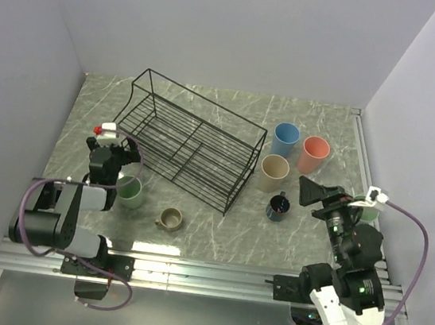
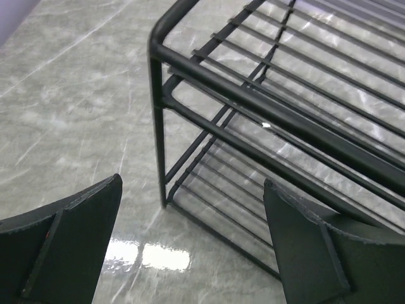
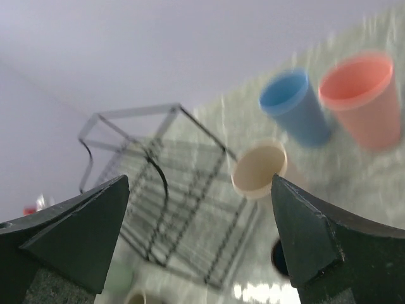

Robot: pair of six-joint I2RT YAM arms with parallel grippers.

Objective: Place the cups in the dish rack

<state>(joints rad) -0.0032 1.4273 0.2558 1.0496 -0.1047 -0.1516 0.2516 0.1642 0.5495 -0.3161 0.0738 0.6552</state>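
The robot's right gripper will next take hold of the dark navy mug by its rim, so that it can pass the mug to the left gripper, which will load it into the dish rack.
The black wire dish rack stands mid-table with nothing in it. Right of it are a blue cup, a salmon-pink cup, a beige cup and a dark navy mug. A pale-green cup and a tan mug sit near the rack's front left. My left gripper is open beside the green cup, facing the rack's corner, nothing between its fingers. My right gripper hangs open above the table, right of the navy mug, looking at the beige cup.
A second pale-green cup is half hidden behind the right arm. White walls close in the table on three sides. The right wrist view is blurred and shows the blue cup and the salmon-pink cup to the right of the rack.
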